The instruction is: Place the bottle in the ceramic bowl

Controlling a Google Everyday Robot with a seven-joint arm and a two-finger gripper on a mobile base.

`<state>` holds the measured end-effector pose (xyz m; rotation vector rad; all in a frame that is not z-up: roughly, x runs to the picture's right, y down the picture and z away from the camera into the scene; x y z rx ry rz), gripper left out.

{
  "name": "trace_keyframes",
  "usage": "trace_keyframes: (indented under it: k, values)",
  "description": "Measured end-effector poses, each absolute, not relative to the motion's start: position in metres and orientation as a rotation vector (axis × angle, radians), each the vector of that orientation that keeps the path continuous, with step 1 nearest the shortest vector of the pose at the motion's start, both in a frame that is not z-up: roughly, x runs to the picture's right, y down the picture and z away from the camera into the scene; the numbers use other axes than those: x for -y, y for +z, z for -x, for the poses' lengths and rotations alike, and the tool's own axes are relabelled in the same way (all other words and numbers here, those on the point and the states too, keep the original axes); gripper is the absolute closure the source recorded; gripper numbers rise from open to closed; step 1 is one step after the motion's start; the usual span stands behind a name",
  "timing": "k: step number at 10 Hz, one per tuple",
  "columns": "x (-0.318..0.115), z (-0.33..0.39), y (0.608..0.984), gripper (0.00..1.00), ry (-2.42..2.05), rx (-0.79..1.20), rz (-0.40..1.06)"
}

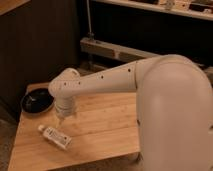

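Note:
The small white bottle has to go in the black ceramic bowl (pixel 37 101), so the robot's gripper will next grab the bottle by its body (pixel 57 139).
The small white bottle (pixel 55 137) lies on its side near the front left of the wooden table (pixel 105 125), cap toward the left. The black ceramic bowl (pixel 37 101) sits at the table's back left corner with nothing in it. My gripper (pixel 61 120) hangs pointing down from the white arm (pixel 100 82), just above and slightly right of the bottle's capped end and in front of the bowl. It stands open and holds nothing.
The robot's big white body (pixel 175 115) fills the right side and overhangs the table's right edge. A dark wall and a metal shelf frame (pixel 115 50) stand behind the table. The floor shows at the left.

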<state>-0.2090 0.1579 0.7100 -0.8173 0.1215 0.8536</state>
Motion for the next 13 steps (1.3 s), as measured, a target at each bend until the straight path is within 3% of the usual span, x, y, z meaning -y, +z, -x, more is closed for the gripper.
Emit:
trace_keyframes:
  k: [8, 13]
  values:
    - [-0.247, 0.222, 0.741, 0.35, 0.763, -0.218, 0.796]
    - [-0.254, 0.219, 0.751, 0.35, 0.814, -0.221, 0.808]
